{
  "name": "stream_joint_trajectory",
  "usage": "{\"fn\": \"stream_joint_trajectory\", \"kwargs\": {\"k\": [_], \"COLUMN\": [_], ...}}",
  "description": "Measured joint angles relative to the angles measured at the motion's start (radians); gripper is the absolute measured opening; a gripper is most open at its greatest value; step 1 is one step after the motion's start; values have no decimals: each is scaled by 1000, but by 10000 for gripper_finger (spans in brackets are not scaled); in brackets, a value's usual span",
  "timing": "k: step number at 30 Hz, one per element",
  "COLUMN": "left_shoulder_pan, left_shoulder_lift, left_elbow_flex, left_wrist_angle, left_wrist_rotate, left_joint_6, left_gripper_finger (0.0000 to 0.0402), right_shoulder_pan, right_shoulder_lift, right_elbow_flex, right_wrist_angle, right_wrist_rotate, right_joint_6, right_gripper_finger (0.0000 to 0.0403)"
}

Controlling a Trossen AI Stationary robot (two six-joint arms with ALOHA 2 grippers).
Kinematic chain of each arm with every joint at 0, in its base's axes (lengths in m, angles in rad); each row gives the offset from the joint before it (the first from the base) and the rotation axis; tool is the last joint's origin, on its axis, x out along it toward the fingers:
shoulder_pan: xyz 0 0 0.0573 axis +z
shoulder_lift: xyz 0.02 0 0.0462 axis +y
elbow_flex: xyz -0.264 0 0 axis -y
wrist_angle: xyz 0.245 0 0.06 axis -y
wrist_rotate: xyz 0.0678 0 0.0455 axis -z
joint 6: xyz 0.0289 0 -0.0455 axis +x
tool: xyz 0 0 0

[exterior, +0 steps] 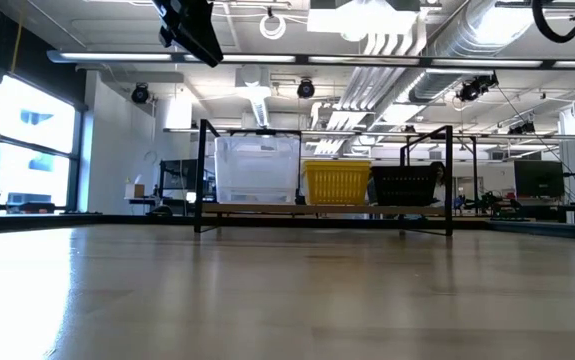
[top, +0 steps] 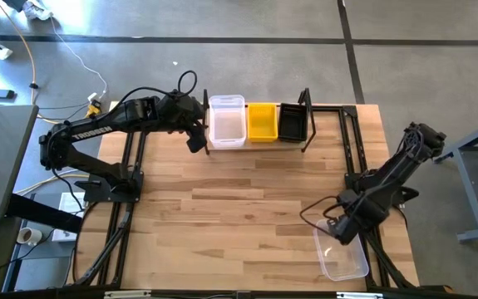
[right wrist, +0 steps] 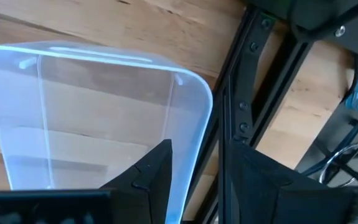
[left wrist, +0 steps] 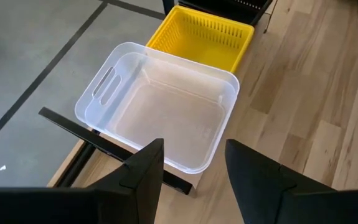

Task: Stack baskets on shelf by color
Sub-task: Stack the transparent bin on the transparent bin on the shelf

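I will next pick up the basket on the table with my right gripper by its side's rim [top: 361, 243]. Then I can stack the clear basket with the clear one on the shelf [top: 227, 122].
On the shelf [exterior: 317, 210] at the table's far edge, three baskets rest on their bottoms side by side: clear [top: 226, 120] [left wrist: 166, 106], yellow [top: 262, 122] [left wrist: 203, 37] and black [top: 292, 122]. My left gripper [top: 195, 137] [left wrist: 194, 168] hangs open above the shelf's left end, with nothing between its fingers. Another clear basket [top: 342, 257] [right wrist: 91, 124] lies on the table at the near right corner. My right gripper [top: 344, 235] [right wrist: 197, 168] stands open over its far end, pointing down. One finger is inside the basket and one outside. My right gripper straddles the clear basket's long right wall near a corner [right wrist: 191, 143], coming from above. A gap shows between the fingers, and I cannot tell whether either finger touches the wall. The basket sits flat on the table.
The right arm's black base frame [right wrist: 241, 93] runs close beside the clear basket. Black upright rods [top: 307, 124] close off the shelf's ends. Bare wooden tabletop [top: 239, 208] lies between the shelf and the near edge.
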Motion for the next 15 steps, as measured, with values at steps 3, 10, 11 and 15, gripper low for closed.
{"fn": "stream_joint_trajectory", "kwargs": {"k": [3, 10, 11, 15], "left_shoulder_pan": [0, 0, 0, 0], "left_shoulder_lift": [0, 0, 0, 0], "left_elbow_flex": [0, 0, 0, 0], "left_wrist_angle": [0, 0, 0, 0], "left_wrist_rotate": [0, 1, 1, 24], "left_joint_6": [0, -23, -24, -23], "left_gripper_finger": [161, 161, 161, 161], "right_shoulder_pan": [14, 48, 54, 75], "right_shoulder_lift": [0, 2, 2, 2], "right_elbow_flex": [0, -29, -40, -91], "right_wrist_angle": [9, 108, 136, 213], "right_wrist_rotate": [0, 0, 0, -15], "right_joint_6": [33, 136, 153, 215], "right_gripper_finger": [142, 142, 142, 142]}}
